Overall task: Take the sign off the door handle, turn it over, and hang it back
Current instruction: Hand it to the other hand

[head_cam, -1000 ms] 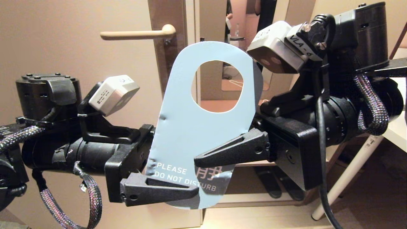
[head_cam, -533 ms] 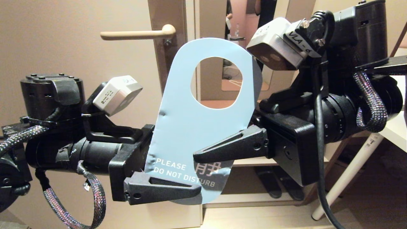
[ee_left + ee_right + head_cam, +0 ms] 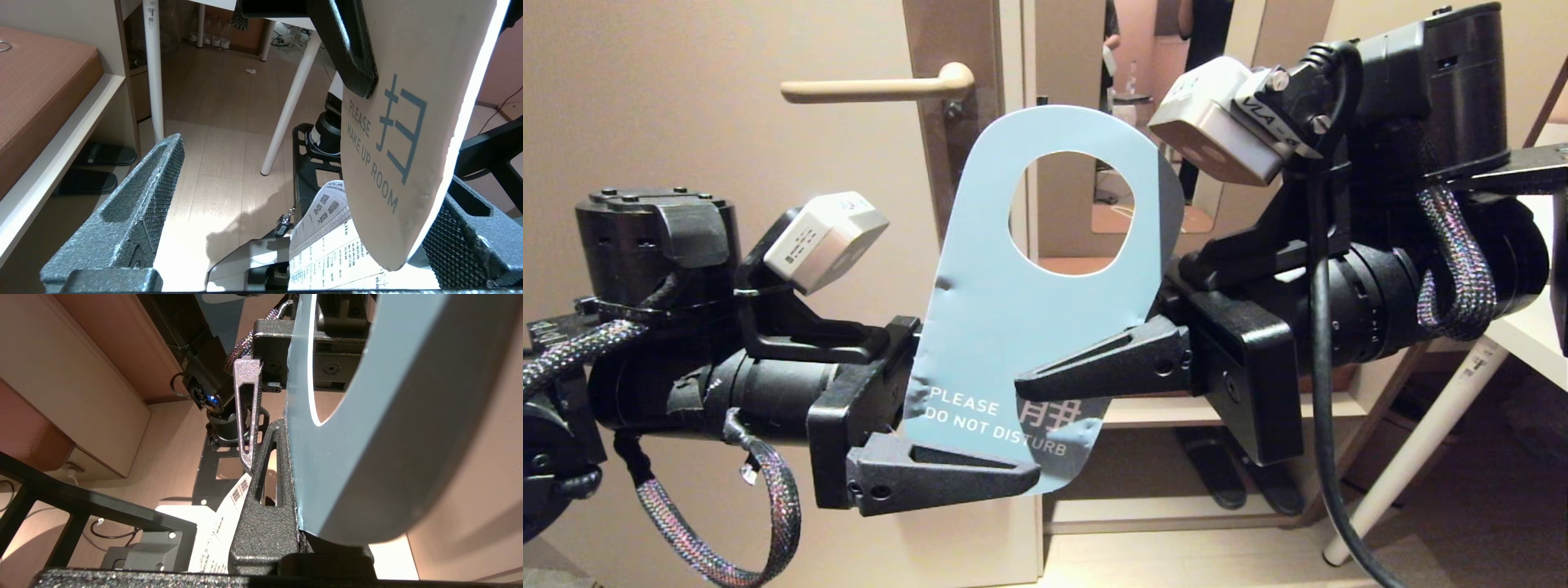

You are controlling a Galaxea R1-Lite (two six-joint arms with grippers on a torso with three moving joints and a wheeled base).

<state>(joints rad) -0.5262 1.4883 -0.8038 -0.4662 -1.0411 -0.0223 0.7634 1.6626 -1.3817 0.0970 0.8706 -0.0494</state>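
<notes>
The sign's round hole has to stay free to slip over the door handle (image 3: 874,87), so my left gripper should grab the sign by its lettered end (image 3: 981,428).
The sign (image 3: 1013,327) is off the door handle (image 3: 874,87) and hangs upright in front of the door, with its light blue "PLEASE DO NOT DISTURB" face toward my head. My right gripper (image 3: 1033,377) comes in from the right and is shut on the sign's lower half, seen at a slant in the right wrist view (image 3: 288,435). From the left, my left gripper (image 3: 1013,465) is open and straddles the sign's bottom end. In the left wrist view the white "MAKE UP ROOM" face (image 3: 408,163) lies close to one finger (image 3: 461,232), far from the other (image 3: 163,171).
The handle sits on a tall brown plate (image 3: 952,163) at the door's edge, above and left of the sign. A low shelf with dark slippers (image 3: 1217,478) and a white table leg (image 3: 1413,441) stand to the right. An orange cushioned bench (image 3: 41,81) is nearby.
My right gripper has shifted a little to the left and raised the sign's bottom end slightly. The left gripper stays open in nearly the same place.
</notes>
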